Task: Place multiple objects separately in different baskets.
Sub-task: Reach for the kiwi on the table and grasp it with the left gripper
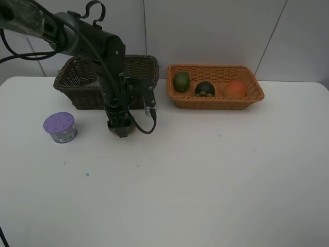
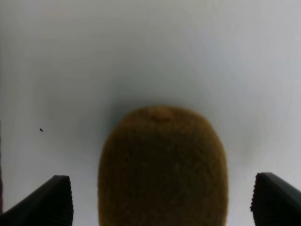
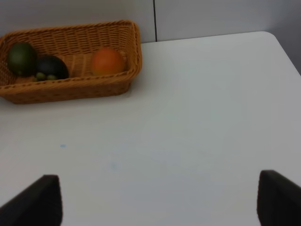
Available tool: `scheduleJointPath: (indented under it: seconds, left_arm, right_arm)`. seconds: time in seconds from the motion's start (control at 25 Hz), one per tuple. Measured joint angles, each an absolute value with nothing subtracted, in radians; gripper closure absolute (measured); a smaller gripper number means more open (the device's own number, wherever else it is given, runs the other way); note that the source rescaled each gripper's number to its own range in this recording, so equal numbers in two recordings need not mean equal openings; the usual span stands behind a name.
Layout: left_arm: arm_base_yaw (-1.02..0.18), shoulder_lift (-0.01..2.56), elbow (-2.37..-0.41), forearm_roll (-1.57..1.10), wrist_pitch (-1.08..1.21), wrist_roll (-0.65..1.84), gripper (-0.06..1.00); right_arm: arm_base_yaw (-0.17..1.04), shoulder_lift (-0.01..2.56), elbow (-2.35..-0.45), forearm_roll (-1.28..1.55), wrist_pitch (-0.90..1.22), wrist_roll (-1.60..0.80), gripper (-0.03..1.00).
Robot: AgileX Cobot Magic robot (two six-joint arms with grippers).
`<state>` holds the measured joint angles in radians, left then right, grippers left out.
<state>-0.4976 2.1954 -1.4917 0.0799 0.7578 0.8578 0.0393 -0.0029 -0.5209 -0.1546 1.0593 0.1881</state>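
The brown kiwi [image 2: 162,165] is on the tabletop with my fingers reaching down on either side of it, so my left gripper should close on it now.
The brown kiwi [image 2: 162,165] lies on the white table, in front of the dark brown basket [image 1: 77,98]. My left gripper [image 1: 120,128] is lowered over it, open, with a finger on each side and gaps to both; the left wrist view [image 2: 164,200] shows this. The purple-lidded jar [image 1: 59,127] stands on the table to the left. The orange-tan basket [image 1: 216,103] holds the green fruit [image 1: 181,81], the dark mangosteen [image 1: 205,89] and the orange-red fruit [image 1: 236,88]. My right gripper [image 3: 160,202] is open and empty over bare table. The pump bottle, pen and eraser are out of view.
The left arm and its cable [image 1: 146,121] stand in front of the dark basket and hide part of its front wall. The orange-tan basket [image 3: 70,92] lies ahead of the right gripper, near the back wall. The table's right edge [image 3: 284,52] shows in the right wrist view.
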Motion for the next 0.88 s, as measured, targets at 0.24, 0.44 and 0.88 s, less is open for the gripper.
scheduleJointPath:
  seconds: [0.24,0.44,0.88]
  left_arm:
    - [-0.497,2.195,-1.492,0.080,0.761,0.859,-0.06]
    - [-0.497,2.195,-1.492,0.080,0.761,0.859,0.16]
    - [-0.497,2.195,-1.492,0.087,0.769,0.861,0.55]
  right_arm:
    - [0.039,-0.003,-0.521,-0.155,1.059,0.188,-0.03]
    - [0.039,-0.003,-0.521,-0.155,1.059,0.188,-0.03]
    - [0.039,-0.003,-0.521,-0.155,1.059,0.188,-0.03]
